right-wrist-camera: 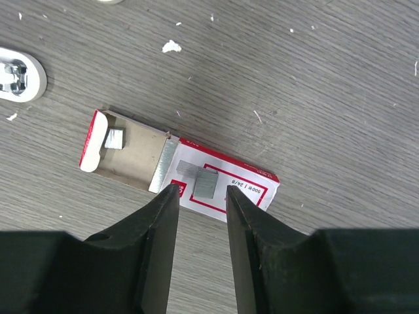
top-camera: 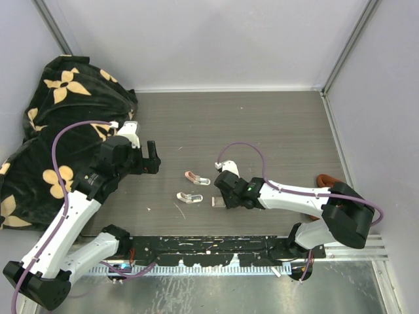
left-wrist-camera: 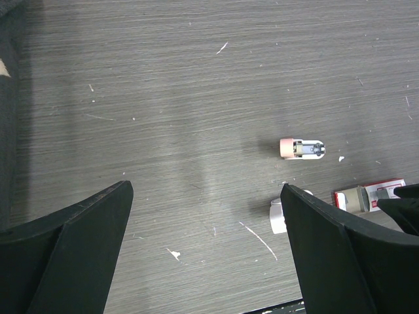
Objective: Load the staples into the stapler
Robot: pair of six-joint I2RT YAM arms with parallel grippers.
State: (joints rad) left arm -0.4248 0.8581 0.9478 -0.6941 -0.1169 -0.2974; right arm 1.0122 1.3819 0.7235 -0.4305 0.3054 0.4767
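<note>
Both fingers of my right gripper reach midway along the sides of the staple block over the white label [right-wrist-camera: 246, 187], so it is now time to close on that block.
The staple box [right-wrist-camera: 222, 183] lies flat on the table with its red-and-white label up and its tan tray [right-wrist-camera: 127, 157] slid out to the left. A short staple strip [right-wrist-camera: 114, 139] lies in the tray, a long strip [right-wrist-camera: 163, 167] at the tray's mouth, and small staple blocks [right-wrist-camera: 206, 181] on the label. My right gripper [right-wrist-camera: 200, 193] hovers over the box, jaws slightly open and empty, tips either side of the blocks. Two small staplers [top-camera: 196, 178] [top-camera: 190, 196] lie left of the box [top-camera: 218, 201]. My left gripper [top-camera: 156, 157] is wide open and empty, left of the staplers [left-wrist-camera: 302, 148].
A black cloth with tan flowers [top-camera: 59, 131] is heaped at the left. A brown object [top-camera: 327, 180] lies by the right wall. White scraps [left-wrist-camera: 258, 239] dot the table. A black rail [top-camera: 216, 248] runs along the near edge.
</note>
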